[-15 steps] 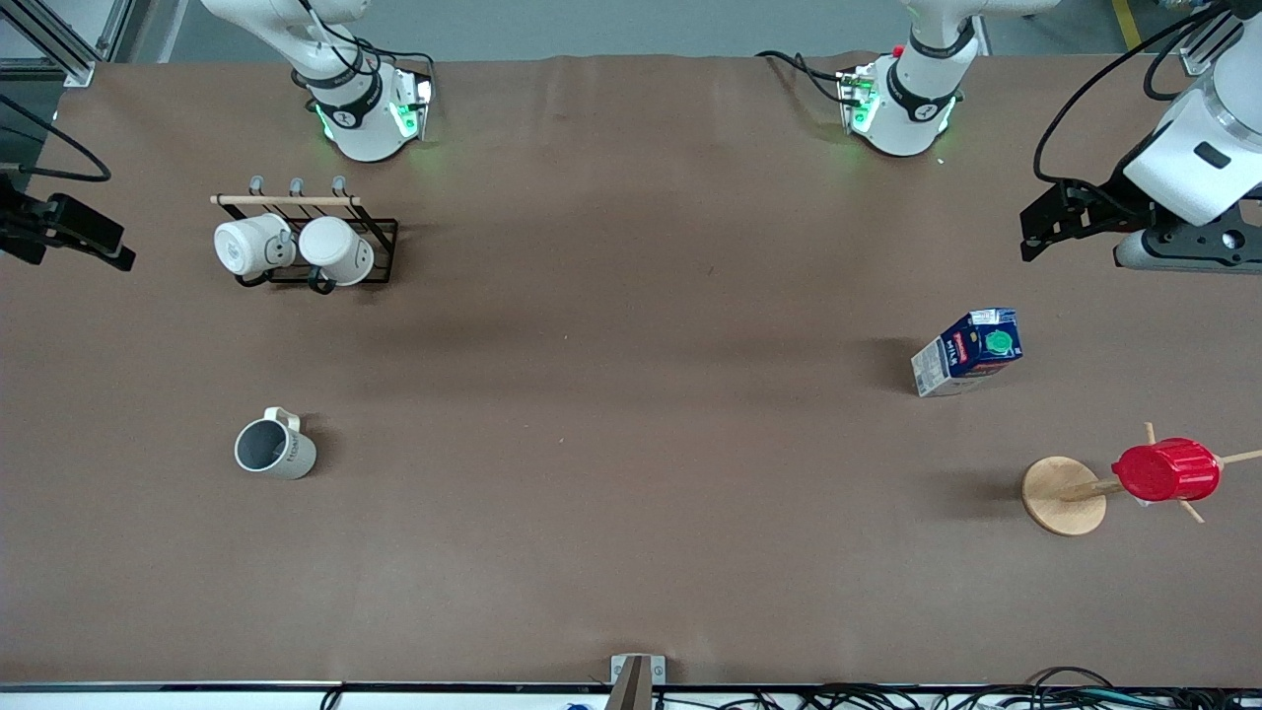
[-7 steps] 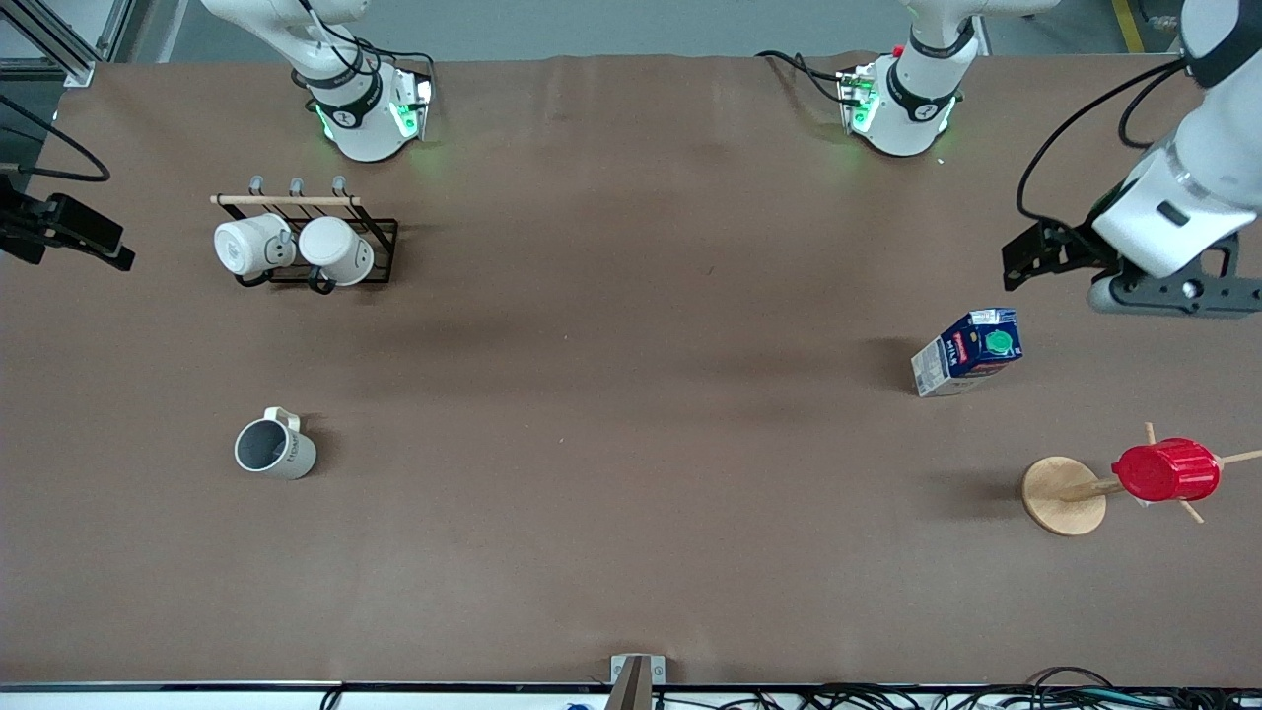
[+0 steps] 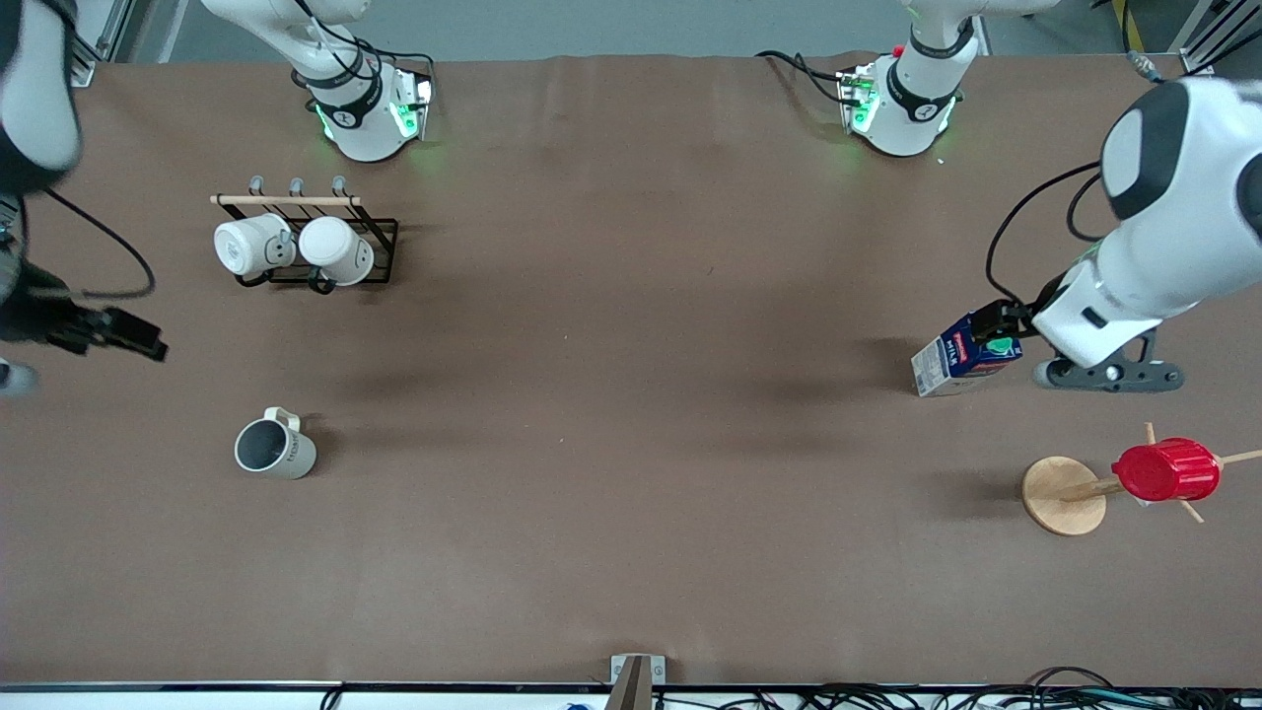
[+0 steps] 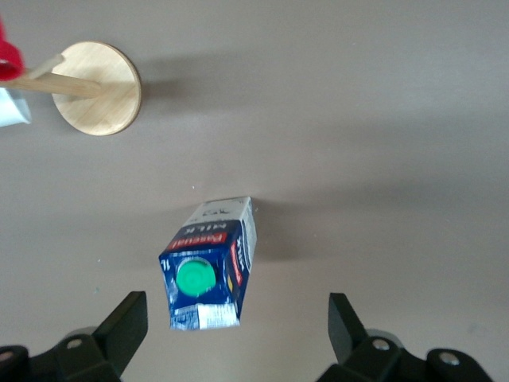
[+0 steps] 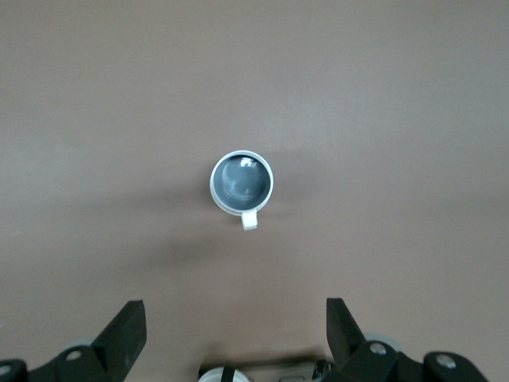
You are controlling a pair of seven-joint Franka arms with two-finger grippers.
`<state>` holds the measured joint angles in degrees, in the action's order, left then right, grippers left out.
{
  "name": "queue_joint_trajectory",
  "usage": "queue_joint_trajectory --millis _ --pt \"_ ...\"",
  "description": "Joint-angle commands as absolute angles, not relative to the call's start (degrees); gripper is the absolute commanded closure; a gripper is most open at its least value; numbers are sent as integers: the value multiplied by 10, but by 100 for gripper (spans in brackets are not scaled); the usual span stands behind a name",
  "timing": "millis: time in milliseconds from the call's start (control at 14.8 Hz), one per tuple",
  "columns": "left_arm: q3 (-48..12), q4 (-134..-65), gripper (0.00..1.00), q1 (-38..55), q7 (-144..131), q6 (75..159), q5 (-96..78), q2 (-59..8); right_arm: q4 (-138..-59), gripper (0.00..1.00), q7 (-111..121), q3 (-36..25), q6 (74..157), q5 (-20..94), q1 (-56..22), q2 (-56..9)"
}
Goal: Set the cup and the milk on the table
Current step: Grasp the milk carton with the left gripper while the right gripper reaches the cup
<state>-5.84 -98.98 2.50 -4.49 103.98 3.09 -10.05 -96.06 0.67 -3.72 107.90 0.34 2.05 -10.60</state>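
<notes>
Next, my left gripper grabs the milk by its green-capped top (image 3: 1001,347) to place it on the tabletop beside the cup (image 3: 274,449).
The cup (image 3: 274,449), cream-white with a dark grey inside, stands upright on the brown table (image 3: 631,444) toward the right arm's end. It also shows in the right wrist view (image 5: 242,181). My right gripper (image 3: 133,337) is open and empty, up over the table between the mug rack and the cup; its jaws (image 5: 235,322) are apart from the cup. The milk (image 3: 966,353), a blue and white carton with a green cap, stands toward the left arm's end. My left gripper (image 3: 998,320) is open over it; the carton (image 4: 208,267) sits between the jaws' line (image 4: 236,326), untouched.
A black rack (image 3: 296,247) holding two all-white mugs stands near the right arm's base. A wooden peg stand (image 3: 1063,495) carries a red ribbed cup (image 3: 1165,470), nearer the front camera than the milk; the stand's round base shows in the left wrist view (image 4: 97,78).
The left arm swung in from the table's end and brought its gripper over the milk. The right arm moved in toward the cup. Cup and milk have not moved.
</notes>
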Motion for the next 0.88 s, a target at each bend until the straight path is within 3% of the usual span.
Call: queue_joint_trajectory --millis 0,472,810 --pt "-61 -1045 0 11 -36 1087 41 -91 -1005 0 36 -41 1156 4 28 -138" --pt "-61 -1113 0 -11 -36 1145 44 -104 -1008 0 71 -45 1297 4 30 -259" --pt "-60 -1148 0 -17 -36 1167 68 -105 -1077 0 98 -45 1415 4 33 -279"
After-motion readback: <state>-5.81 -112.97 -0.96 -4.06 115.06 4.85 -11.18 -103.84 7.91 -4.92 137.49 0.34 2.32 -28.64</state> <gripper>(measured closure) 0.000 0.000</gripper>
